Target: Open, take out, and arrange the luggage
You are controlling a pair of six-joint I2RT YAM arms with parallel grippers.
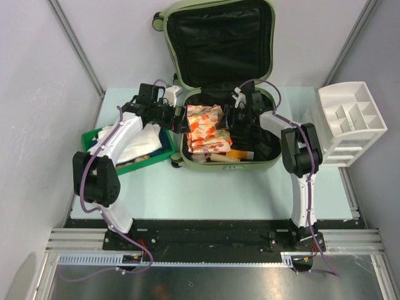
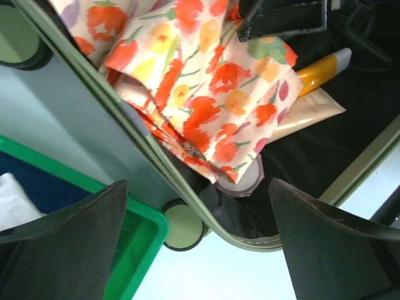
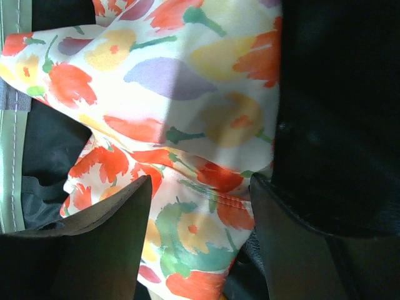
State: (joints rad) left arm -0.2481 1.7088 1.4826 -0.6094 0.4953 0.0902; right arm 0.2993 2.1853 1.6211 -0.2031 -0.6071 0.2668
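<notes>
I need to pinch the floral cloth's folded edge (image 1: 220, 119) beside the bare black lining with my right gripper next. Then I can shift it across and arrange the luggage (image 1: 220, 165).
The luggage (image 1: 220, 165), a pale olive-green suitcase, lies open at the back of the table with its lid upright, showing black lining. A floral cloth (image 1: 203, 128) fills the left half. My left gripper (image 1: 180, 119) hovers open over the case's left rim (image 2: 150, 156), above a wheel (image 2: 183, 226), with nothing between its fingers. My right gripper (image 1: 232, 122) is down inside the case with its jaws apart on either side of a fold of the floral cloth (image 3: 187, 81). The fingers (image 3: 106, 237) rest against the fabric.
A green tray (image 1: 145, 164) holding white cloth (image 1: 140, 137) sits against the case's left side. A white compartmented organizer (image 1: 350, 122) stands at the right. A yellow tube (image 2: 319, 72), a cream tube (image 2: 309, 109) and a round jar (image 2: 244, 184) lie beside the cloth in the case.
</notes>
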